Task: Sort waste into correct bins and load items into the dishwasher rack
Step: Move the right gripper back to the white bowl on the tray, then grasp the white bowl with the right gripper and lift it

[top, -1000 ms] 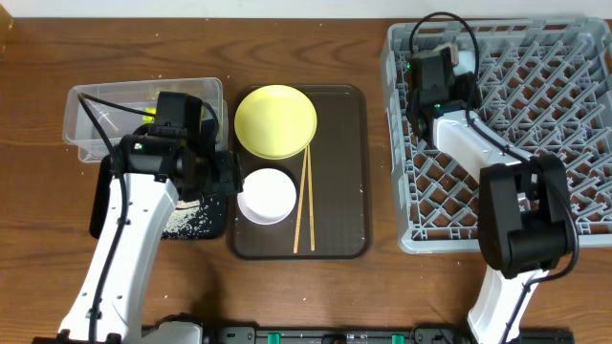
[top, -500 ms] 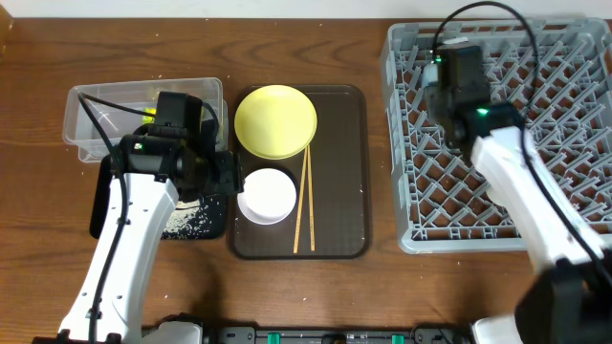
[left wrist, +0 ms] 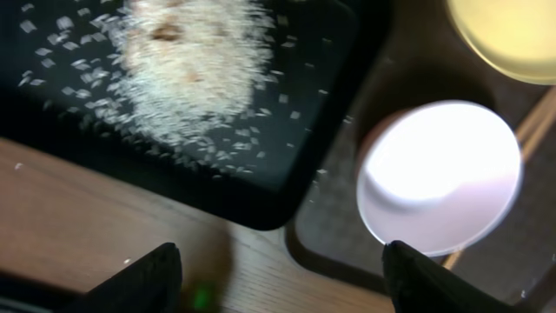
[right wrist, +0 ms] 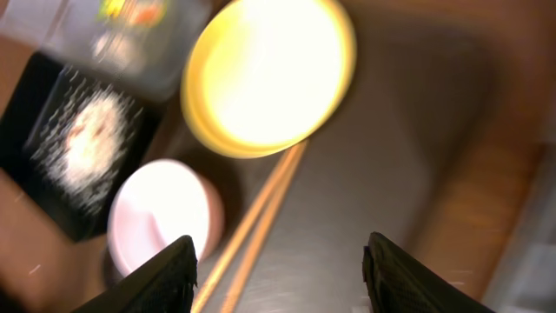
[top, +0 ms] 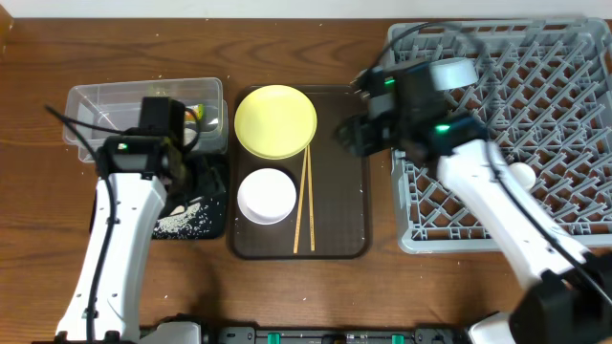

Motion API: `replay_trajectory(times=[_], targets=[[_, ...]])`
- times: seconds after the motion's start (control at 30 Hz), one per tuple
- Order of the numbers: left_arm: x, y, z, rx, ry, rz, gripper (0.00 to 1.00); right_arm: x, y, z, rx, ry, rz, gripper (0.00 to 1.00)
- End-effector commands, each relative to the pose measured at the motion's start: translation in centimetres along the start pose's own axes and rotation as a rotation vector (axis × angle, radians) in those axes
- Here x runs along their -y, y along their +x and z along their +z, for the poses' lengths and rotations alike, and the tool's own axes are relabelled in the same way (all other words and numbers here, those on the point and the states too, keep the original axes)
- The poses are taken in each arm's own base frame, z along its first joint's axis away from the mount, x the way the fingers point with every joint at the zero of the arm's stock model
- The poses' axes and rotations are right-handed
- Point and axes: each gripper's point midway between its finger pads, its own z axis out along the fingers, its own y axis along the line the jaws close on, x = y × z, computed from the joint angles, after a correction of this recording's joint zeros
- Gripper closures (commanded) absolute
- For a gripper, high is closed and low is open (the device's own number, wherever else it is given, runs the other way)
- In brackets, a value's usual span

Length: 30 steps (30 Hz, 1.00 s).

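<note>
Next, my right gripper grabs the rim of the white bowl [top: 267, 195] on the side nearest the chopsticks, to stand the bowl on edge in the dishwasher rack.
On the brown serving tray [top: 339, 225] lie the yellow plate [top: 275, 121], the white bowl [top: 267, 195] and two chopsticks [top: 304, 201]. My right gripper [top: 348, 134] hovers open over the tray's right part, with nothing between its fingers [right wrist: 156, 276]; below it show the plate [right wrist: 269, 69], the chopsticks [right wrist: 261, 217] and the bowl [right wrist: 161, 217]. My left gripper [top: 196, 170] stands open and holds nothing, above the black tray [top: 215, 186] that carries rice [left wrist: 187, 69], left of the white bowl [left wrist: 439, 174]. The snack wrapper [top: 196, 113] lies in the clear tub [top: 115, 110].
The grey dishwasher rack [top: 564, 143] fills the right side. A pale bowl [top: 455, 70] sits at its upper left and a small white cup [top: 522, 177] nearer the front. Bare wooden table runs along the front edge.
My right arm swung out of the rack to above the brown tray and its jaws opened, leaving the pale bowl in the rack. My left gripper drew back left from the white bowl.
</note>
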Motion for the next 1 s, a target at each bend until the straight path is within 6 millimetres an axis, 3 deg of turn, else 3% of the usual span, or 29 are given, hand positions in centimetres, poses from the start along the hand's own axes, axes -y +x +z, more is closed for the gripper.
replay_trajectory(times=[0.0, 0.23, 0.43, 0.63, 0.77, 0.97], targets=[[-2.0, -0.4, 0.0, 0.005, -0.046, -0.088, 0.21, -3.1, 2.6, 3.2, -0.108, -0.077, 0.045, 0.4], [-3.9, -0.8, 0.0, 0.001, -0.06, -0.161, 0.18, -5.7, 7.9, 8.6, -0.271, -0.05, 0.058, 0.41], [-4.0, -0.8, 0.0, 0.002, -0.06, -0.164, 0.17, -5.0, 11.1, 11.8, -0.345, 0.049, 0.098, 0.53], [-4.0, -0.8, 0.0, 0.002, -0.06, -0.164, 0.17, -3.8, 11.8, 13.1, -0.347, 0.108, 0.112, 0.71], [-4.0, -0.8, 0.0, 0.002, -0.06, -0.164, 0.17, -3.8, 11.8, 13.3, -0.346, 0.111, 0.126, 0.9], [-4.0, -0.8, 0.0, 0.001, -0.06, -0.165, 0.17, -4.1, 11.8, 13.4, -0.341, 0.107, 0.131, 0.99]])
